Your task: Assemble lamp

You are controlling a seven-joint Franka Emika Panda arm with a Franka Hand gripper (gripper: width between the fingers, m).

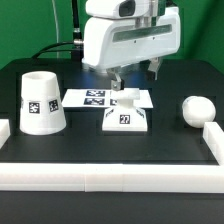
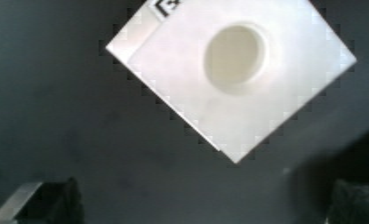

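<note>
My fingers have only bare tabletop between them in the wrist view, short of the white lamp base, so I need to lower my gripper about 4 cm and move it about 4 cm across, toward the lamp base, before closing.
The low square lamp base (image 1: 126, 116) sits on the black table near the middle, a marker on its front face. In the wrist view the base (image 2: 216, 95) shows from above as a white square with an oval socket hole (image 2: 236, 57). The tapered shade (image 1: 42, 103) stands at the exterior view's left. The round-headed bulb (image 1: 197, 109) lies at the exterior view's right. My gripper (image 1: 135, 80) hangs just above and behind the base, open and empty; its fingertips (image 2: 39, 200) show at the wrist view's edge, wide apart over bare table.
The marker board (image 1: 105, 97) lies flat behind the base. White border rails (image 1: 110, 177) run along the front, with ends at both sides (image 1: 214, 135). A green backdrop with cables stands behind the arm.
</note>
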